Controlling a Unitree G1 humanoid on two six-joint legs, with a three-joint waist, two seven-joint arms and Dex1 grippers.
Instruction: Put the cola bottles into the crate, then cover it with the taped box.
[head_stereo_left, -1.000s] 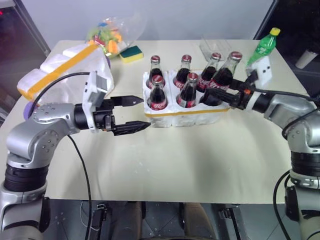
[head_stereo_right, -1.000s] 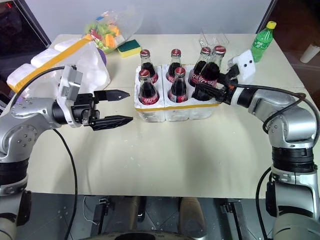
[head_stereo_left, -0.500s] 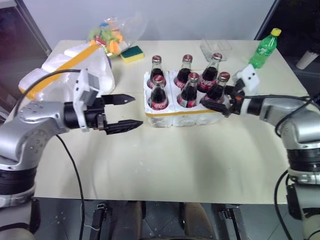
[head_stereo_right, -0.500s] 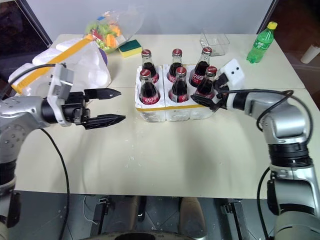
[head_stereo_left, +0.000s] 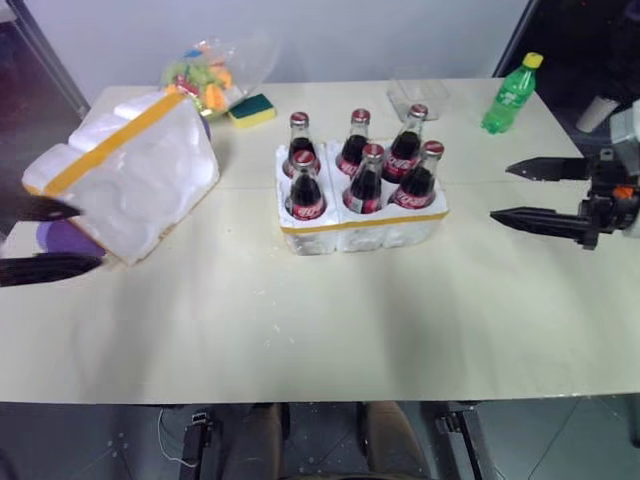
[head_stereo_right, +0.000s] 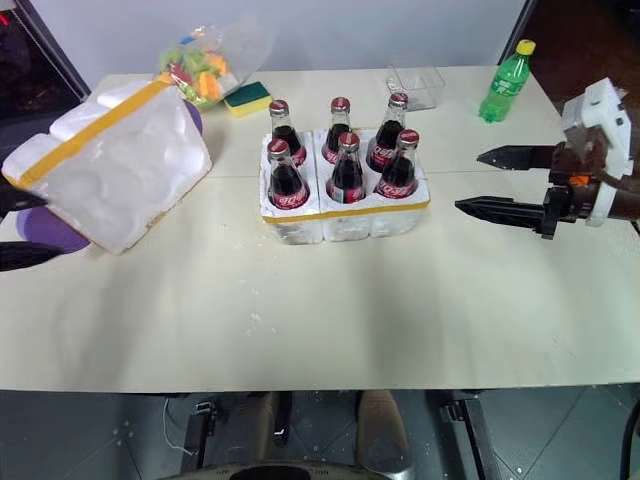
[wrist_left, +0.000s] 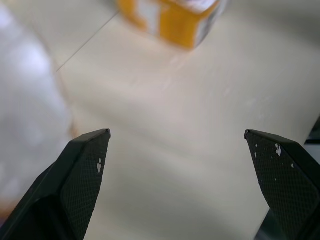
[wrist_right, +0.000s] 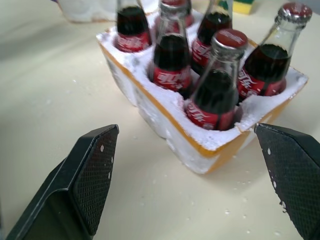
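Observation:
The taped box (head_stereo_left: 125, 175) is far too wide for my fingers, so my left gripper needs to grab it next by the narrow purple piece that sticks out.
Several cola bottles (head_stereo_left: 365, 180) with red caps stand upright in the wells of the crate (head_stereo_left: 362, 228), a low white foam tray with a yellow band, at the table's middle. The taped box (head_stereo_left: 125, 175), big and white with a yellow band, lies tilted at the left. My right gripper (head_stereo_left: 500, 192) hangs open to the right of the crate, apart from it, with nothing between its fingers. In the right wrist view the crate (wrist_right: 165, 117) and a bottle (wrist_right: 215, 95) face the fingers (wrist_right: 95, 170). My left gripper (head_stereo_left: 88, 238) is open at the left edge, close beside the taped box.
A green plastic bottle (head_stereo_left: 510, 92) and a clear plastic container (head_stereo_left: 415, 95) stand at the back right. A sponge (head_stereo_left: 250, 108) and a bag of colourful things (head_stereo_left: 205, 80) lie at the back left. A purple disc (head_stereo_left: 65, 238) sits under the box. A cup (head_stereo_left: 605, 112) stands beyond the table's right edge.
My right gripper opened, left the front right bottle standing in the crate and drew back to the right. My left arm swung out to the left edge beside the taped box.

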